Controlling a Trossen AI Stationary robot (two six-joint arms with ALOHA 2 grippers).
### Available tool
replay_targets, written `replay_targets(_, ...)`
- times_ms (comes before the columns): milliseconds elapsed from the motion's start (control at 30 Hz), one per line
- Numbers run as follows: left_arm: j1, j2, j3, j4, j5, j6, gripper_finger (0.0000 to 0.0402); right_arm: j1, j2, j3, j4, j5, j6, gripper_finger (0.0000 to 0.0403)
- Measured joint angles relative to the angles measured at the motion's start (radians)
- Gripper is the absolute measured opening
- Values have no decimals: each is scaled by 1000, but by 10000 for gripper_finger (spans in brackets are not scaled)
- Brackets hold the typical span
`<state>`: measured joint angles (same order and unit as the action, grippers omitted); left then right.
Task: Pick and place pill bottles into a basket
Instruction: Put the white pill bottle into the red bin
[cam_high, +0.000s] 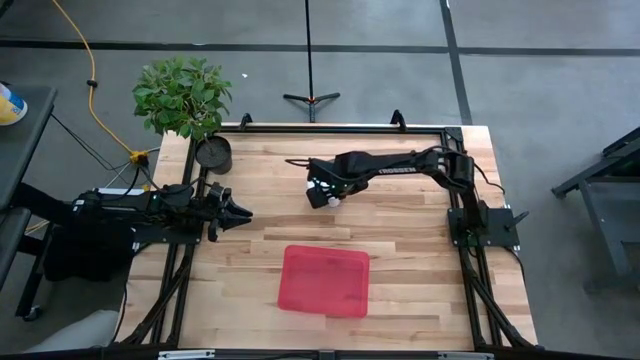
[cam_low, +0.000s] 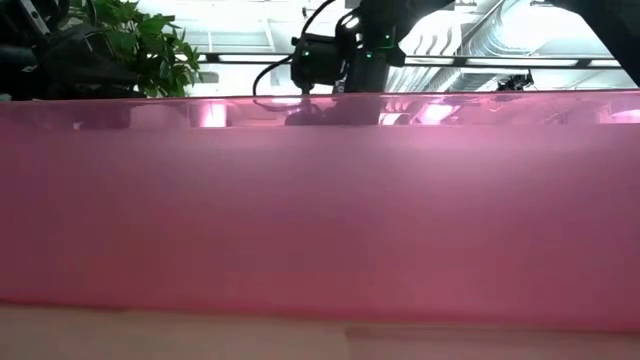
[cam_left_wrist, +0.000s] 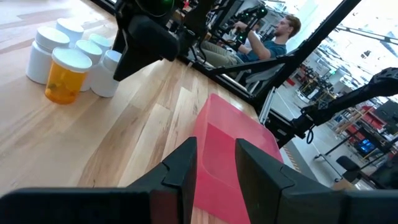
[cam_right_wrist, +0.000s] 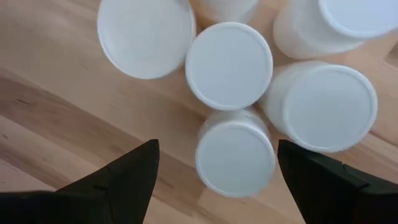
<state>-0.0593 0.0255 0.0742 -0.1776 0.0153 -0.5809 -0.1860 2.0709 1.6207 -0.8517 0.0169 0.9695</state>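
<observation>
The robot's right fingertips are on both sides of the nearest white cap (cam_right_wrist: 235, 159) in the right wrist view, so the right gripper should close on the cap.
Several pill bottles (cam_right_wrist: 229, 65) with round white caps stand upright in a tight cluster on the wooden table (cam_high: 400, 250). In the left wrist view (cam_left_wrist: 69, 57) one of them shows an orange body. My right gripper (cam_right_wrist: 217, 148) hangs open above the cluster, pointing down. Its fingers stand on either side of one white-capped bottle (cam_right_wrist: 235, 155) without touching it. The red tray (cam_high: 325, 280) lies flat nearer the table's front edge. My left gripper (cam_left_wrist: 216, 144) waits open and empty at the table's left side (cam_high: 236, 212), pointing toward the tray.
A dark round plant pot (cam_high: 213, 152) with a leafy plant (cam_high: 182, 93) stands at the table's far left corner. The red tray's wall (cam_low: 320, 210) fills the low view. A person (cam_left_wrist: 283, 31) sits in the room beyond the table.
</observation>
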Motion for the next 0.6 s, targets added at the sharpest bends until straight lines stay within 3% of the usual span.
replay_targets(400,0,0,0,0,0,0,145,-14,4,0,5,5,2,316)
replay_targets(600,0,0,0,0,0,0,145,-16,4,0,5,3,2,291)
